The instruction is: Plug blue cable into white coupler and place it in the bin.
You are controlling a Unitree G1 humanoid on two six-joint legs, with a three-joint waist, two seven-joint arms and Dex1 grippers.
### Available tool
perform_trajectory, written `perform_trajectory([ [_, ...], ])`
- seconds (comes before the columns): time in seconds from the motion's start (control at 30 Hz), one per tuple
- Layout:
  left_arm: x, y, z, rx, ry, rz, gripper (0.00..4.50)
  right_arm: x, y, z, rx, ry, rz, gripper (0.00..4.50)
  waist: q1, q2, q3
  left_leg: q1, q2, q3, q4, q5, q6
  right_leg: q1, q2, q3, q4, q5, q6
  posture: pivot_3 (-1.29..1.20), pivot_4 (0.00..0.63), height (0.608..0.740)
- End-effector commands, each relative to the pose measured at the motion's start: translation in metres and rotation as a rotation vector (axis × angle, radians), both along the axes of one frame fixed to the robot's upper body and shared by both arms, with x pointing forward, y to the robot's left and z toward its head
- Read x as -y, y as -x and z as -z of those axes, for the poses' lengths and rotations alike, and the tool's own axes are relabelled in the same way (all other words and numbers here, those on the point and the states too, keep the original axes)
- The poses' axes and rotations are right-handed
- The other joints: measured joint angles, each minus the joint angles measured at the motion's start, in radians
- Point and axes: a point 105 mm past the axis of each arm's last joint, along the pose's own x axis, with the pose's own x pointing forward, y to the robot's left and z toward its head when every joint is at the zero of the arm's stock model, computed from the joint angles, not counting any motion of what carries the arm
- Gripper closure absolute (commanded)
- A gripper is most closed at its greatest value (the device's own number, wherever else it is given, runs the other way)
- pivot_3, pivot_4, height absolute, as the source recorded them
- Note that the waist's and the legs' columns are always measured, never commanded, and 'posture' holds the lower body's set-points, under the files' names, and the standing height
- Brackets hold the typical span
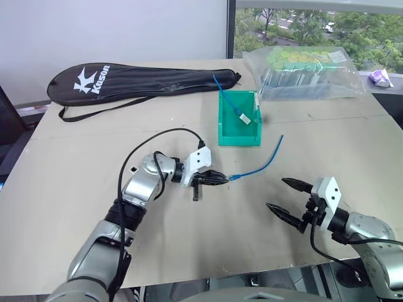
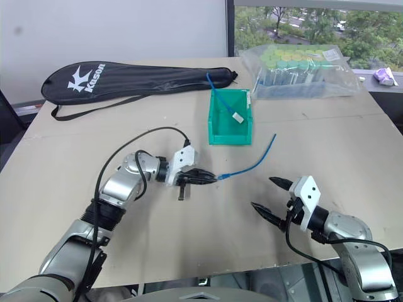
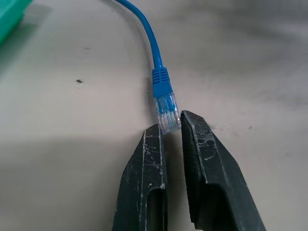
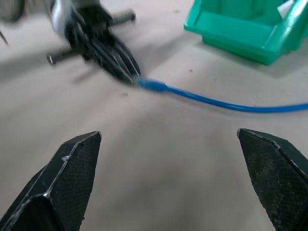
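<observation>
Next, my right gripper reaches the cable and grabs its blue boot [image 1: 234, 177] [image 4: 153, 85] just behind the clear plug tip, which my left gripper's fingers already cover.
A blue cable [image 1: 261, 165] lies curved on the table, its clear plug pointing toward my left arm. My left gripper [image 1: 221, 179] is shut on the tip of that plug [image 3: 168, 115], low over the table. My right gripper [image 1: 277, 194] hovers to the right of it, near the table's front edge, open and holding nothing. It is apart from the cable. Farther back stands the teal bin [image 1: 239, 139]. Inside the bin lies a white coupler [image 1: 245, 118] at the end of a second blue cable [image 1: 223, 91] that runs out over the back wall.
A black Kason racket bag [image 1: 138, 82] lies along the back left of the table. A clear plastic bag of green-capped tubes [image 1: 305, 72] sits at the back right, just behind the bin. The table's front edge runs close under both arms.
</observation>
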Motion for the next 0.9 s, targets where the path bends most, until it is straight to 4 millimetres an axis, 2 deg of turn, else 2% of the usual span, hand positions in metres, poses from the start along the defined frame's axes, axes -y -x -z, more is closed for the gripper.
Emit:
perform_trajectory([
  [0.03, 0.013, 0.001, -0.036, -0.148, 0.24, -0.027, 4.46, -0.02, 0.009, -0.015, -0.141, -0.218, -0.083, 0.0, 0.001, 0.0, 0.0, -0.001, 0.0, -0.001, 0.0, 0.0, 0.0, 0.0, 0.0, -0.001, 0.0, 0.0, 0.0, 0.0, 0.15, 0.74],
  [0.17, 0.024, 0.015, -0.049, -0.322, 0.366, 0.018, 4.46, -0.029, 0.014, -0.019, -0.275, -0.362, -0.138, 0.0, 0.002, 0.0, 0.0, -0.001, 0.0, -0.002, 0.0, 0.0, 0.0, 0.0, -0.001, -0.001, 0.0, 0.0, 0.0, 0.0, 0.15, 0.74],
  [0.37, 0.027, 0.035, -0.061, -0.506, 0.464, 0.084, 4.46, -0.036, 0.005, -0.049, -0.298, -0.58, -0.15, 0.0, -0.005, 0.0, 0.0, -0.001, 0.0, -0.002, 0.0, 0.0, 0.0, 0.0, -0.001, -0.001, 0.001, 0.0, 0.0, 0.0, 0.15, 0.74],
  [0.63, 0.029, 0.04, -0.06, -0.542, 0.464, 0.092, 4.46, -0.035, -0.004, -0.058, -0.296, -0.604, -0.138, 0.0, -0.009, 0.0, 0.0, -0.001, -0.001, -0.002, 0.0, 0.0, 0.0, 0.0, -0.001, -0.001, 0.0, 0.0, 0.0, 0.0, 0.15, 0.74],
  [0.73, 0.029, 0.04, -0.06, -0.54, 0.465, 0.09, 4.5, -0.036, -0.006, -0.059, -0.292, -0.609, -0.132, 0.75, -0.009, 0.0, 0.0, -0.001, -0.002, -0.002, 0.0, 0.0, 0.0, 0.0, -0.001, -0.001, 0.0, 0.0, 0.0, 0.0, 0.15, 0.74],
  [0.87, 0.029, 0.038, -0.059, -0.534, 0.464, 0.077, 4.5, -0.038, -0.005, -0.06, -0.291, -0.598, -0.147, 2.67, -0.01, 0.0, 0.0, -0.001, -0.002, -0.002, 0.0, 0.0, 0.0, 0.0, -0.001, -0.001, 0.0, 0.0, 0.0, 0.0, 0.15, 0.74],
  [0.9, 0.029, 0.038, -0.059, -0.534, 0.463, 0.073, 4.5, -0.038, -0.005, -0.06, -0.291, -0.598, -0.146, 3.02, -0.01, 0.0, 0.0, -0.001, -0.002, -0.002, 0.0, 0.0, 0.0, 0.0, -0.001, -0.001, 0.0, 0.0, 0.0, 0.0, 0.15, 0.74],
])
